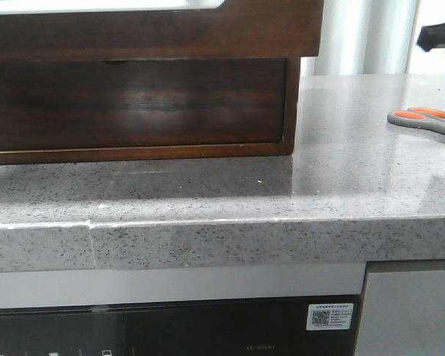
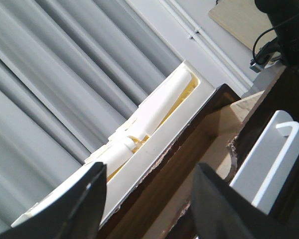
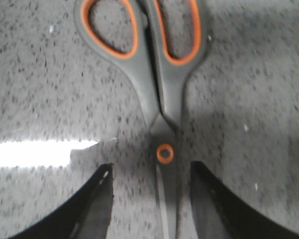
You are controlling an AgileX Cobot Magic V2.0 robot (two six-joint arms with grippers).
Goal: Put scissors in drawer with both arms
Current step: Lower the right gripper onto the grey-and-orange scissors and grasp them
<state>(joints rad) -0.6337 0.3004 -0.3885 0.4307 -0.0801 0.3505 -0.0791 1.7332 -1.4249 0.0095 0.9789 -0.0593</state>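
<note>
My right gripper's fingers are above the scissors' blades beside the orange pivot (image 3: 165, 154) and would miss now, so they should lower before closing.
The scissors (image 3: 159, 99) lie flat on the speckled grey counter, with grey handles and orange loop inserts. My right gripper (image 3: 149, 199) is open just above them. Its two black fingers (image 3: 97, 204) stand either side of the blades, below the orange pivot, without touching them. In the front view only the scissors' handles (image 1: 423, 119) show at the right edge, under a black part of the right arm (image 1: 439, 33). The drawer (image 1: 133, 104) has a wide dark wood front, pulled out open from the cabinet. My left gripper (image 2: 149, 199) is open and empty, above the cabinet's top edge (image 2: 189, 164).
The wooden cabinet (image 1: 293, 111) stands at the back left of the stone counter (image 1: 282, 222). On top of it sits a white tray (image 2: 189, 114) holding pale rolls. Grey curtains hang behind. A white bracket (image 2: 269, 159) lies close to the left gripper.
</note>
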